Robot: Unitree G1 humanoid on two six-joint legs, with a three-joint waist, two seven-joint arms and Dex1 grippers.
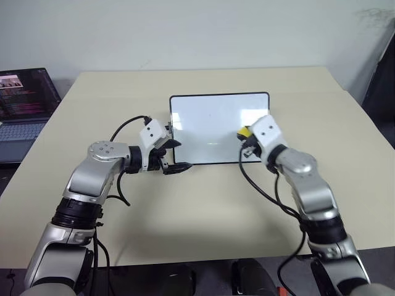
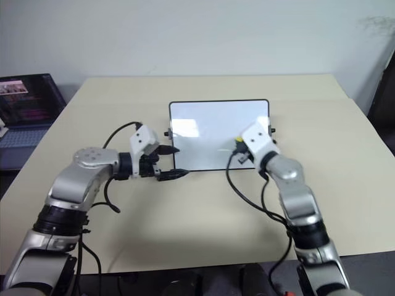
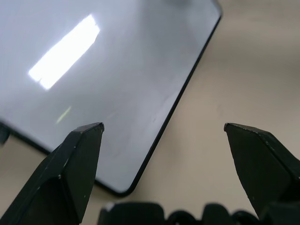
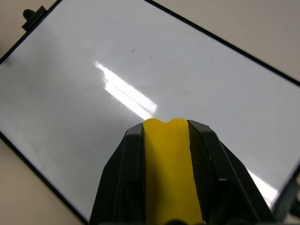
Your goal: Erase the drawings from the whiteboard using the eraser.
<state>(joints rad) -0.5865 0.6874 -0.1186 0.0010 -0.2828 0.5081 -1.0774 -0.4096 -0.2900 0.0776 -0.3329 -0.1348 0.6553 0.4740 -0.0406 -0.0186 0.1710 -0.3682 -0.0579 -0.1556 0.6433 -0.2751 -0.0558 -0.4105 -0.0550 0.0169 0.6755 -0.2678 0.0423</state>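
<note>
The yellow eraser [image 4: 168, 164] is over the glossy whiteboard, short of the tan tabletop, so the robot's right gripper needs to keep hold of the eraser for now. It should move about 9 cm across, off the whiteboard to the bare tabletop on the right, and about 7 cm down before letting go.
The whiteboard [image 1: 210, 123] stands tilted up at the middle of the tan table, glossy white in a thin black frame. Of the drawings, I make out a few tiny dark specks [image 4: 132, 49] on its surface. My right gripper [image 1: 247, 139] hovers over the board's near right part, shut on the yellow eraser [image 4: 168, 164], whose tip pokes out between the fingers. My left gripper [image 1: 183, 154] is open at the board's near left corner, with the frame's edge [image 3: 154, 140] running between its fingers [image 3: 77, 154].
An open laptop [image 1: 21, 105] stands at the table's far left edge. Bare tan tabletop [image 1: 203, 209] stretches between the board and the near edge. Black cables loop from both wrists above the table.
</note>
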